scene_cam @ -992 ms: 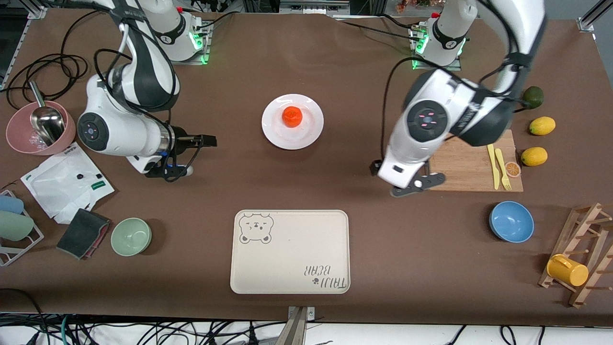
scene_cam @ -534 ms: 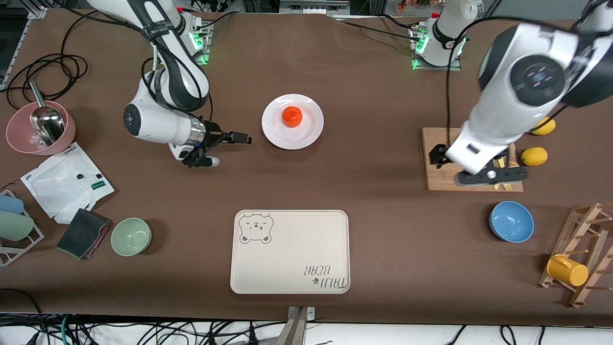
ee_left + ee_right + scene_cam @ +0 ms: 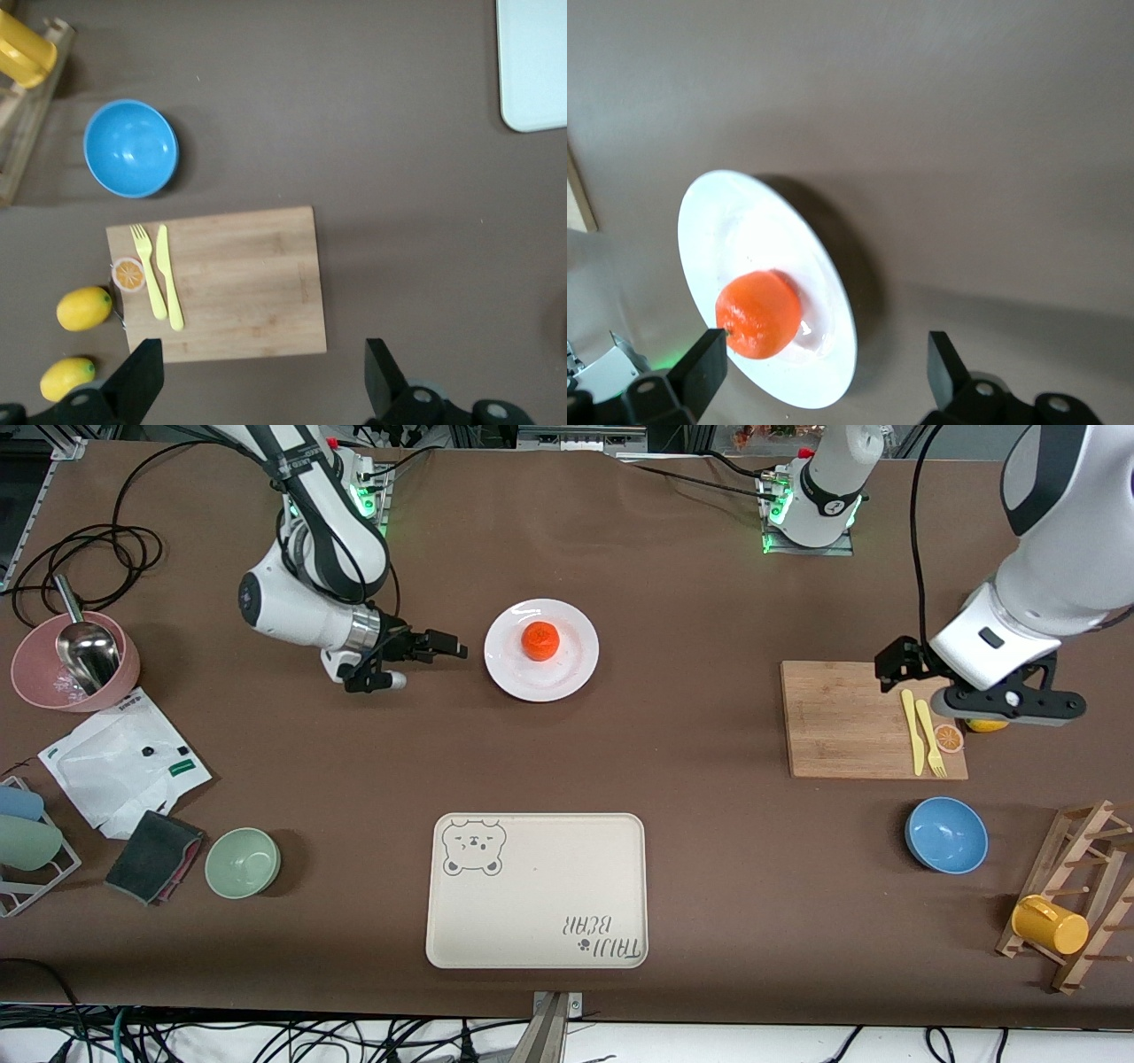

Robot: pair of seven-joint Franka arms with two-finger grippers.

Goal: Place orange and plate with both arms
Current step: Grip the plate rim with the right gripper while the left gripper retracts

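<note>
My right gripper grabs the white plate, by its rim [image 3: 491,649], next, to place both so that the orange [image 3: 539,640] stays resting in the middle.
The orange [image 3: 539,640] lies on the white plate [image 3: 567,673] in the middle of the table, toward the bases. My right gripper [image 3: 425,660] is open and empty, low beside the plate on the right arm's side, pointing at it. In the right wrist view its fingers [image 3: 704,359] frame the orange [image 3: 757,314] and the plate [image 3: 828,266]. My left gripper [image 3: 1010,704] is open and empty, up over the edge of the wooden cutting board [image 3: 850,717]. The left wrist view shows the gripper [image 3: 261,376] spread wide above the board [image 3: 239,274].
A beige bear-print tray [image 3: 536,890] lies nearer the camera than the plate. A yellow fork and knife [image 3: 921,731] and an orange-slice disc [image 3: 949,737] lie on the board. A lemon [image 3: 985,724], a blue bowl [image 3: 946,834], a green bowl [image 3: 242,862] and a mug rack [image 3: 1076,895] stand around.
My left arm has swung from the table's middle to over the cutting board. My right gripper has moved toward the plate. The orange and plate have not moved.
</note>
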